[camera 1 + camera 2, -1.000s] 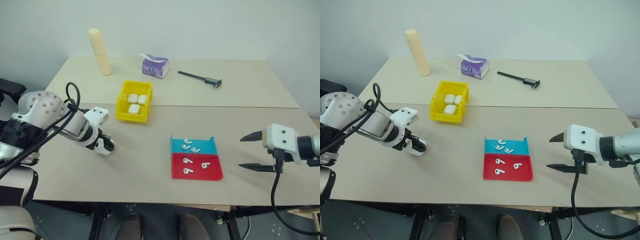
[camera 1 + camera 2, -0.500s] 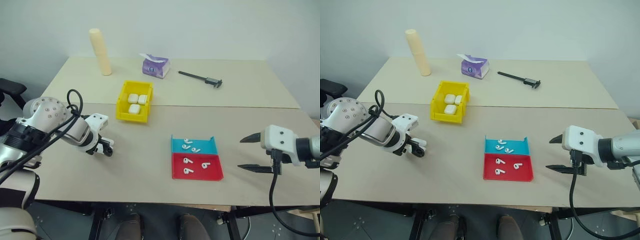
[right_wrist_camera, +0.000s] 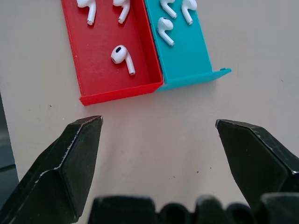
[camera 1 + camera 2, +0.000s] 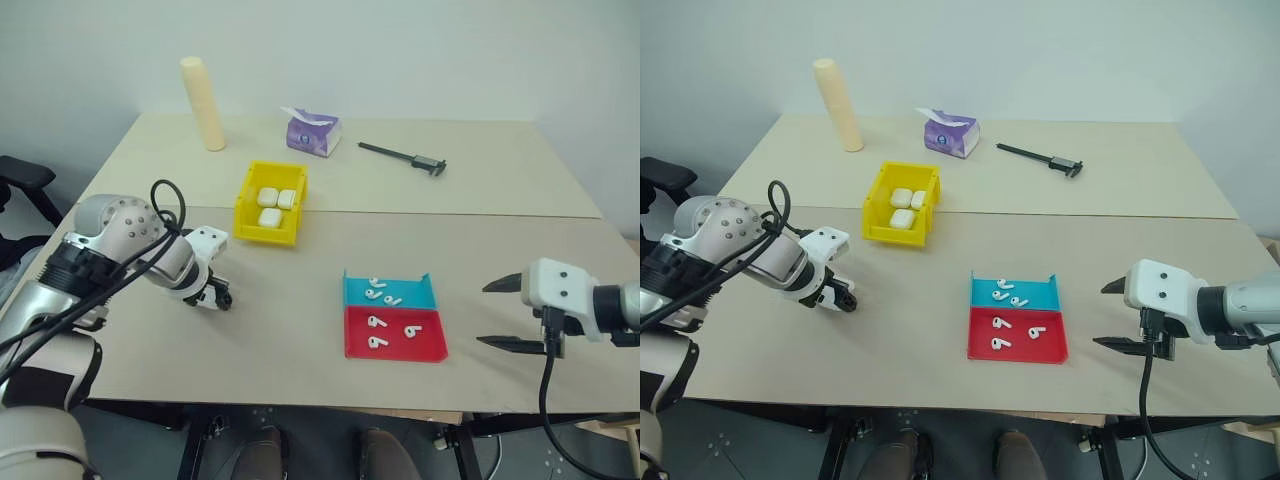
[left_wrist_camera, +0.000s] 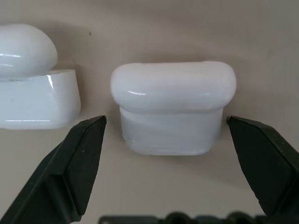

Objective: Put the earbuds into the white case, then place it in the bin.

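My left gripper's fingers are beside the lower sides of the white case, where closing would catch the case, so it is now time to close.
In the left wrist view a white case (image 5: 173,112) stands on a beige surface between the fingers of my open left gripper (image 5: 166,119), with a second case (image 5: 32,93) beside it. In the left eye view this left gripper (image 4: 218,298) points down at the table in front of the yellow bin (image 4: 247,195), which holds three white cases (image 4: 272,205). Several earbuds (image 4: 382,292) lie in the teal-and-red tray (image 4: 425,345). My right gripper (image 4: 482,314) hovers open to the right of the tray, and its wrist view shows the earbuds (image 3: 122,57) ahead of its fingers (image 3: 74,158).
At the back of the table stand a cream cylinder (image 4: 203,103) and a purple tissue pack (image 4: 312,132), and a black caliper (image 4: 405,157) lies there too. A seam (image 4: 450,213) runs across the tabletop behind the tray.
The left arm's elbow has swung in toward the table and its wrist has rolled, while the left gripper stays at about the same spot. The right gripper has hardly moved.
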`<state>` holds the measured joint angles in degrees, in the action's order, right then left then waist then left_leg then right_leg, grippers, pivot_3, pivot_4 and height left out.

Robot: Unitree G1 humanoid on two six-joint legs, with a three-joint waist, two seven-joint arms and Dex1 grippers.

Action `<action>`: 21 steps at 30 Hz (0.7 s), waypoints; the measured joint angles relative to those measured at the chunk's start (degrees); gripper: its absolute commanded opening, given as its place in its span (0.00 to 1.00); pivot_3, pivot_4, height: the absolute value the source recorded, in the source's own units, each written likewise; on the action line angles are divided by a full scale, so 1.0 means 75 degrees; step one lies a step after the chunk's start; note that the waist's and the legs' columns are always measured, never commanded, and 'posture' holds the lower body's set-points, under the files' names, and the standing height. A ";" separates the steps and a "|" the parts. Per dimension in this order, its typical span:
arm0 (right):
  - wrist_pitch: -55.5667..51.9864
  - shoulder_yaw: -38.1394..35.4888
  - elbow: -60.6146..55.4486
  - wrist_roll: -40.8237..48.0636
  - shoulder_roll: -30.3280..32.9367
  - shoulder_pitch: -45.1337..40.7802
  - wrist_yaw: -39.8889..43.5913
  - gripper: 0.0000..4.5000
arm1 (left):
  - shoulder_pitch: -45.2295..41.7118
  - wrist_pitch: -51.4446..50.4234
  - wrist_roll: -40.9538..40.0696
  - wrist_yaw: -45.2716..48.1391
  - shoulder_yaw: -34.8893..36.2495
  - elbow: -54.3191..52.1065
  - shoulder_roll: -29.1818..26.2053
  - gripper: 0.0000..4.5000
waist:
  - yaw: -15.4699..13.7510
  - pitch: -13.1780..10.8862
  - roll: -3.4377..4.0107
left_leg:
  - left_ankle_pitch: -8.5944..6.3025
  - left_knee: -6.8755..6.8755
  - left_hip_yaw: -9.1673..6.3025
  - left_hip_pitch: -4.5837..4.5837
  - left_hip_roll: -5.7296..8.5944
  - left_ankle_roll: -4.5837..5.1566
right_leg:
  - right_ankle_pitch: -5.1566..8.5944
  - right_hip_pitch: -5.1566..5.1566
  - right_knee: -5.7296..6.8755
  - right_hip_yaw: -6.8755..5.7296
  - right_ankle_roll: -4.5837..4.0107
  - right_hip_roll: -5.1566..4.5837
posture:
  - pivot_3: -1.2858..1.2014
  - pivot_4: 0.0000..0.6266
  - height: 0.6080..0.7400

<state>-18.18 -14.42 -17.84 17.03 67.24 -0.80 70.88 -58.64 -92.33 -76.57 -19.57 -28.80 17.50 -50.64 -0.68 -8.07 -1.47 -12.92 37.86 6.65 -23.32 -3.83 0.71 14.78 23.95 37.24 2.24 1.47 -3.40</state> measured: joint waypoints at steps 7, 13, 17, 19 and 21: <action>-0.0053 -0.0003 -0.0081 -0.0006 0.0000 0.0016 -0.0084 1.00 | -0.0002 0.0000 0.0375 0.0461 -0.0036 -0.0038 0.0010 0.89 | 0.0000 0.0001 0.0001 | 0.0000 0.0000 -0.0005 0.0003 0.0000 0.0001 | 0.0000 -0.0005 0.0000 0.0000 0.0001 -0.0001 | 0.52 0.24 1.00; -0.0054 0.0006 -0.0081 -0.0078 0.0000 0.0016 -0.0148 1.00 | -0.0002 -0.0001 0.0479 0.0788 -0.0090 0.0011 0.0022 0.62 | 0.0011 0.0004 0.0006 | -0.0001 0.0000 -0.0005 0.0011 -0.0001 0.0001 | 0.0000 -0.0006 0.0005 0.0003 0.0000 0.0001 | 0.52 0.24 1.00; -0.0053 0.0017 -0.0081 -0.0151 0.0000 0.0016 -0.0154 1.00 | 0.0000 -0.0002 0.0633 0.0917 -0.0083 -0.0020 0.0047 0.62 | 0.0010 0.0005 0.0008 | -0.0001 0.0000 -0.0005 0.0016 -0.0001 0.0001 | 0.0000 -0.0012 0.0006 0.0002 0.0000 0.0001 | 0.52 0.24 1.00; -0.0053 0.0017 -0.0082 -0.0154 0.0000 0.0015 -0.0154 1.00 | 0.0000 -0.0001 0.0681 0.0978 -0.0083 -0.0086 0.0044 0.62 | 0.0006 0.0005 0.0007 | -0.0001 0.0000 -0.0006 0.0013 -0.0001 0.0001 | 0.0000 -0.0011 0.0006 0.0001 0.0000 0.0001 | 0.52 0.24 1.00; -0.0053 0.0017 -0.0082 -0.0163 0.0000 0.0013 -0.0154 1.00 | -0.0001 0.0000 0.0793 0.1039 -0.0079 -0.0235 0.0042 0.62 | 0.0004 0.0004 0.0005 | -0.0001 0.0000 -0.0006 0.0004 -0.0001 0.0001 | 0.0000 -0.0005 0.0003 0.0000 0.0000 0.0001 | 0.52 0.24 1.00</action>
<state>-18.58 -14.29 -18.45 15.81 67.24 -0.70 69.72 -58.65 -92.33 -70.62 -11.78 -29.40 15.73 -50.32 -0.65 -8.04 -1.43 -12.93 37.86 6.61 -23.29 -3.84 0.72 14.78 23.91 37.26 2.23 1.47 -3.39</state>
